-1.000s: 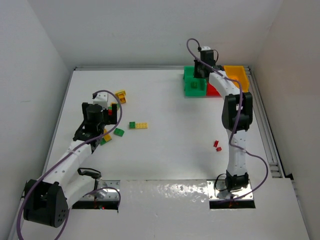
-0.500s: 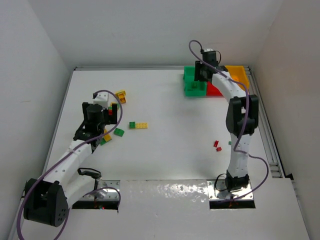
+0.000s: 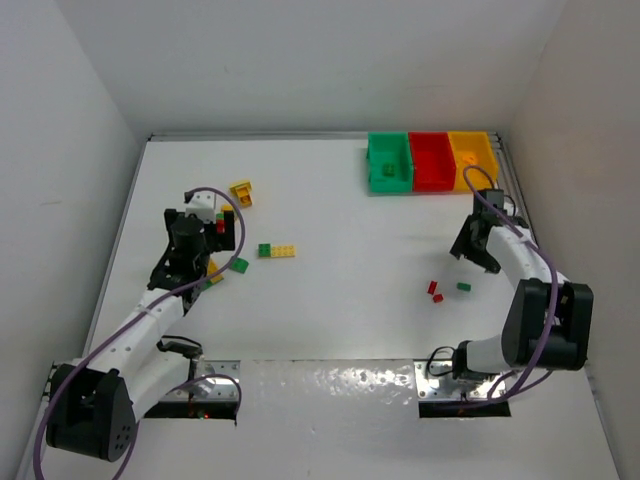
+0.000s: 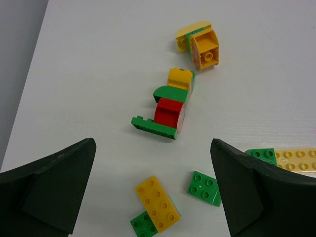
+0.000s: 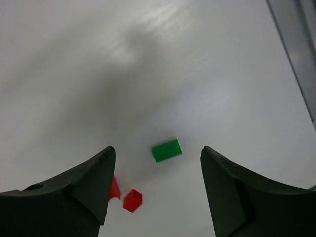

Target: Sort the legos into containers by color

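Observation:
I need to grab the small green lego by its sides with my right gripper. The lego's bottom then stays free to drop into the green container.
Three containers stand in a row at the back right: green [image 3: 390,178], red [image 3: 433,176], yellow [image 3: 472,145]. A green lego [image 3: 388,168] lies in the green one. My right gripper [image 3: 478,246] [image 5: 157,149] hangs open over the table, holding nothing; below it lie a small green lego [image 5: 166,150] [image 3: 464,287] and two red legos [image 5: 132,200] [image 3: 435,291]. My left gripper [image 3: 192,258] [image 4: 152,143] is open above a yellow lego [image 4: 158,203], a green square lego [image 4: 204,188] and a red-green-yellow stack [image 4: 168,111].
A yellow-and-green clump [image 4: 200,42] [image 3: 241,192] sits further back on the left. A green lego joined to a yellow plate [image 3: 277,250] lies right of the left gripper. A metal rail [image 3: 530,260] runs along the table's right edge, close to the right arm.
The right arm has swung from over the green container back toward the near right of the table, and its jaws have opened wider. The left arm has hardly moved.

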